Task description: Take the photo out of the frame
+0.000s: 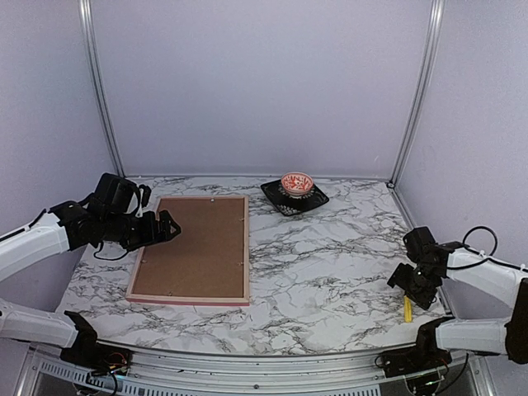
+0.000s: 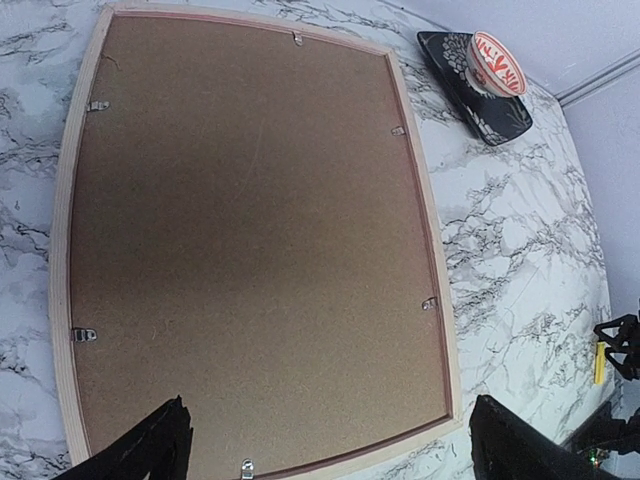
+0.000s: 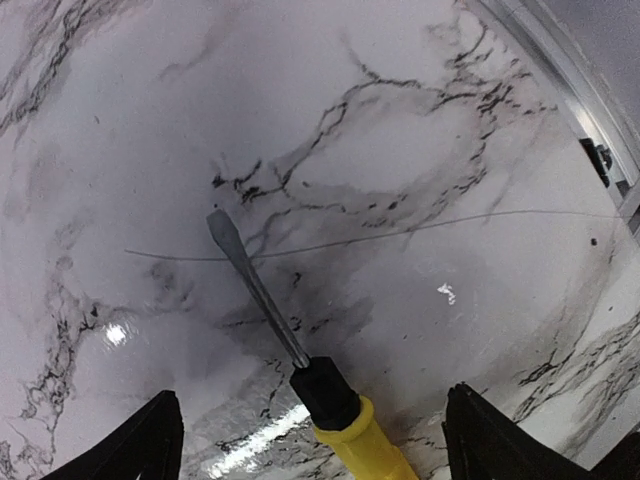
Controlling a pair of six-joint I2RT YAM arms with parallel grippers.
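My right gripper grabs the screwdriver by its yellow handle (image 1: 407, 311) (image 3: 372, 450) next. That leaves the screwdriver's metal stem free to work the frame's clips.
The frame (image 1: 247, 247) lies face down on the left of the marble table, its pale border round a plain brown backing board (image 1: 198, 247). The photo is hidden under the board. In the left wrist view the frame border (image 2: 437, 290) and board (image 2: 250, 240) fill the picture, with small metal clips (image 2: 84, 334) along the edges. My left gripper (image 1: 165, 227) hovers over the frame's left edge, open and empty (image 2: 330, 440). My right gripper (image 1: 412, 285) is open at the far right, above a yellow-handled screwdriver (image 3: 345, 420) lying on the table between its fingers.
A red-and-white bowl (image 1: 297, 183) sits on a black square plate (image 1: 294, 198) at the back centre, also in the left wrist view (image 2: 497, 66). The screwdriver's yellow handle (image 1: 407, 308) lies near the table's right front edge. Walls enclose three sides.
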